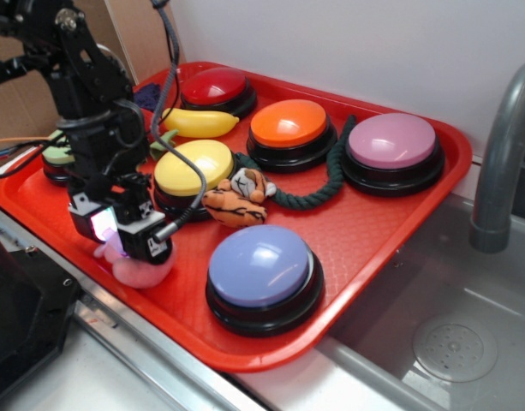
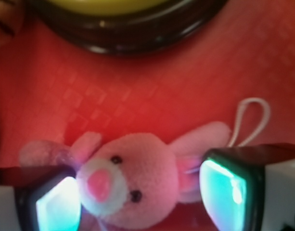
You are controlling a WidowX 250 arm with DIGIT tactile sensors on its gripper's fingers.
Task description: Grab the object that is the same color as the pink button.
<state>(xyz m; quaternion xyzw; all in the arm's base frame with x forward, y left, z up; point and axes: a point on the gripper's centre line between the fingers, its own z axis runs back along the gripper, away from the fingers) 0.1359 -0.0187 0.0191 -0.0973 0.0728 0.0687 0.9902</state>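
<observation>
My gripper's lit fingers stand on either side of the pink plush's head (image 1: 140,270), so my gripper closes on it next.
The object, a small pink plush toy (image 2: 137,178) with a white snout, lies face up on the red tray (image 1: 373,248) near its front left edge. In the exterior view the plush toy (image 1: 140,270) shows just below the arm. My gripper (image 2: 140,202) is down over it and open. One lit fingertip (image 2: 58,207) stands by the snout and the other by an ear, without squeezing. The gripper (image 1: 125,248) hangs low at the tray's left. The pink button (image 1: 392,141) sits at the far right corner of the tray.
A yellow button (image 1: 193,165) stands just beyond the plush. An orange tiger plush (image 1: 238,199), a lavender button (image 1: 260,265), orange (image 1: 289,124) and red (image 1: 215,86) buttons, a banana (image 1: 198,122) and a green rope (image 1: 326,175) share the tray. A faucet (image 1: 502,145) and sink (image 1: 450,334) lie right.
</observation>
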